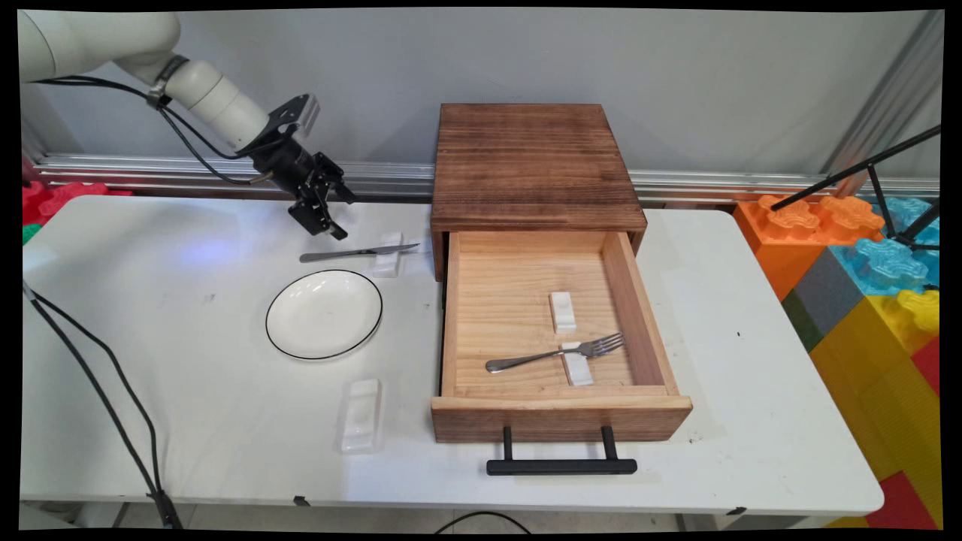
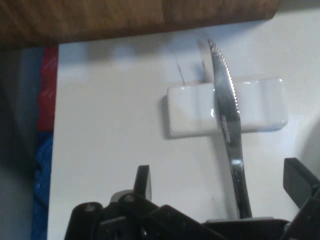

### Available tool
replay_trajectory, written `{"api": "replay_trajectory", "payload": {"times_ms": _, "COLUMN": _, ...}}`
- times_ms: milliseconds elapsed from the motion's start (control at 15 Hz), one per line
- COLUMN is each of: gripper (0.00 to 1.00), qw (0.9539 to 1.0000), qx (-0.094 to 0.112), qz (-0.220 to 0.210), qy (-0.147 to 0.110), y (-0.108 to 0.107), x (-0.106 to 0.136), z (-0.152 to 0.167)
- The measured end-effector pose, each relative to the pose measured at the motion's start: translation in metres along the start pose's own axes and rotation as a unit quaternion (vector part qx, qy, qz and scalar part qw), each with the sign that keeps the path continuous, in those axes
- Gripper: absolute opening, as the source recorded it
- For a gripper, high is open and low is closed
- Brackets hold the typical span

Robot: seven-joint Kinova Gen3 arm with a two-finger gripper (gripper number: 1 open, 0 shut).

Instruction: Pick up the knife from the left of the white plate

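Note:
The steel knife needs to go on the bare rest inside the drawer, so my gripper should grab it by its handle (image 1: 331, 256) next.
My gripper (image 1: 325, 222) hangs open just above the table, over the handle end of a steel knife (image 1: 357, 252). The knife lies with its blade across a small white rest (image 1: 389, 262), left of the wooden drawer box (image 1: 530, 161). In the hand view the knife (image 2: 231, 131) runs up between my two fingertips (image 2: 143, 181), its serrated blade on the white rest (image 2: 192, 111); nothing is gripped. The drawer (image 1: 639, 315) is pulled out and holds a fork (image 1: 556, 352) on one white rest (image 1: 577, 366), with a second bare rest (image 1: 562, 312) behind it.
A white plate with a black rim (image 1: 325, 313) sits in front of the knife. Another white rest (image 1: 361, 415) lies near the table's front edge. The drawer's black handle (image 1: 561, 465) sticks out over the front. Coloured foam blocks (image 1: 872, 263) stand to the right.

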Motion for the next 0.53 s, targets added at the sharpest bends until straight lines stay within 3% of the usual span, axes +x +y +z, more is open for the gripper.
{"api": "replay_trajectory", "payload": {"times_ms": 533, "gripper": 1.00, "qw": 0.9999, "qx": -0.015, "qz": 0.001, "qy": 0.001, "y": 0.000, "x": -0.026, "z": 0.011}}
